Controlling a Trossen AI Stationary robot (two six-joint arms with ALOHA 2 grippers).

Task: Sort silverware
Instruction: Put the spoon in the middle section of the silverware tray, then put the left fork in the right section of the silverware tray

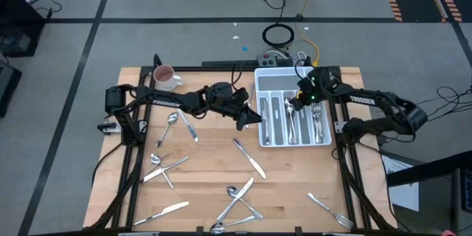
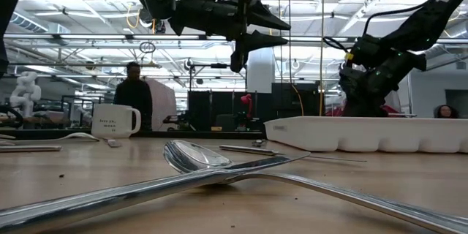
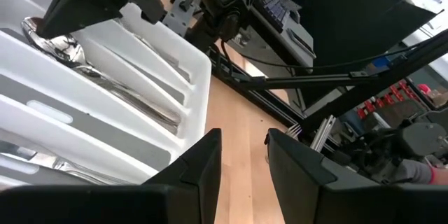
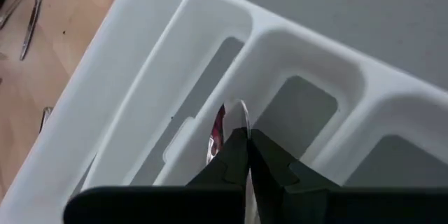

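I should release the silver piece with my right gripper, because the silver piece's rounded end [image 4: 236, 115] is past that gripper's fingers inside the tray's middle slot [image 4: 290, 105].
The white cutlery tray [image 1: 259, 136] stands at the table's far right, with several pieces of silverware [image 1: 291, 118] in its slots. More forks, spoons and knives lie loose on the wood, such as a knife [image 1: 249, 158] and a spoon [image 1: 171, 124]. My right gripper [image 1: 295, 105] hangs over the tray, shut on a slim silver piece. My left gripper [image 1: 252, 118] hovers just off the tray's left wall, open [image 3: 243, 161], with nothing between its fingers. The low view shows it high above the table [image 2: 274, 33]. My right gripper pinches a slim silver piece between its two shut fingers. The piece's rounded end [image 4: 236, 114] sticks out just past the fingertips and lies along them. The fingers reach down into one tray slot [image 4: 210, 122], between its dividers. Which kind of piece it is, I cannot tell.
A white-and-pink mug [image 1: 164, 78] stands at the far left corner. Crossed pieces lie near the front edge [image 1: 237, 203], a fork at the front right [image 1: 330, 210], and a knife at the front left [image 1: 166, 212]. A person [image 2: 134, 95] stands in the room behind.
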